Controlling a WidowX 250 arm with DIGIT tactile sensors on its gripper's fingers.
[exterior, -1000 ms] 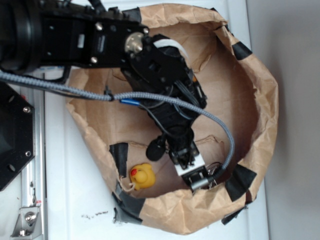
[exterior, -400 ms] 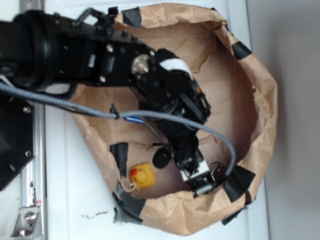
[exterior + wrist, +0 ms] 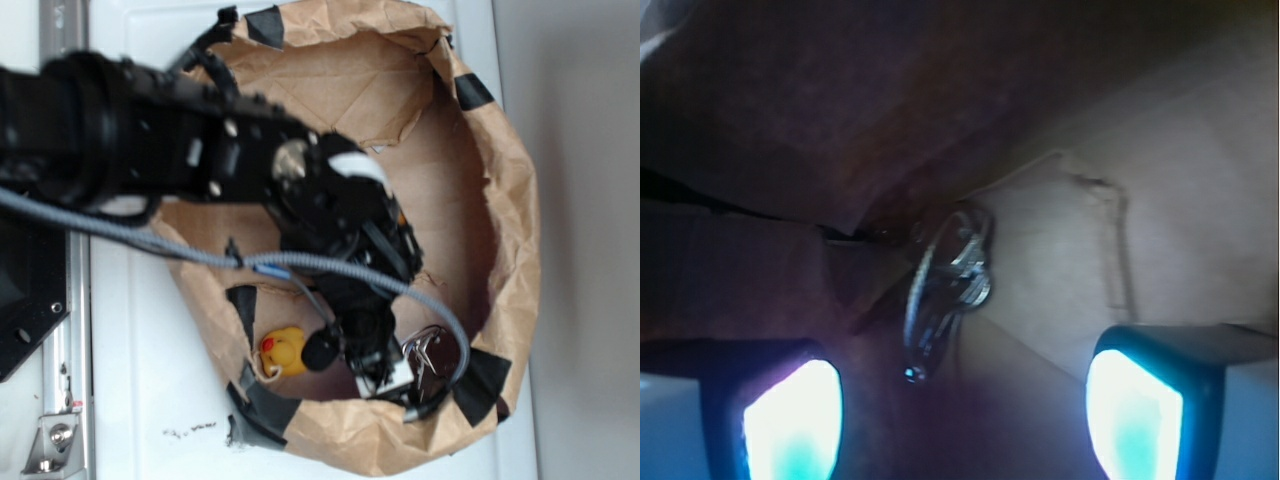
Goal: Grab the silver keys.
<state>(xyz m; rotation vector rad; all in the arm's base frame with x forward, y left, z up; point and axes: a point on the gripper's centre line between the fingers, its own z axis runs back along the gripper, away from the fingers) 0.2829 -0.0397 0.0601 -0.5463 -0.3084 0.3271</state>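
The gripper pinches the twisted wire loop of the silver keys next, to grab the keys.
The silver keys point(image 3: 426, 352) lie on the floor of the brown paper bag, close to its lower right wall. In the wrist view the keys point(image 3: 950, 285) show as a shiny ring and blades, just ahead of the gap between the two lit fingertips point(image 3: 790, 420). My gripper point(image 3: 392, 374) points down into the bag, just left of the keys. The gripper point(image 3: 960, 420) is open, its jaws wide apart and holding nothing. Whether a finger touches the keys is hidden by the arm.
The paper bag's crumpled rim point(image 3: 515, 200) rings the work area, held with black tape patches point(image 3: 482, 385). A yellow rubber duck point(image 3: 282, 352) sits left of the gripper. A grey braided cable point(image 3: 150, 243) crosses the bag. A white surface point(image 3: 150, 400) lies around it.
The arm has swung lower and further into the bag, towards its lower wall. The keys now show more clearly beside the gripper. The bag has shifted slightly.
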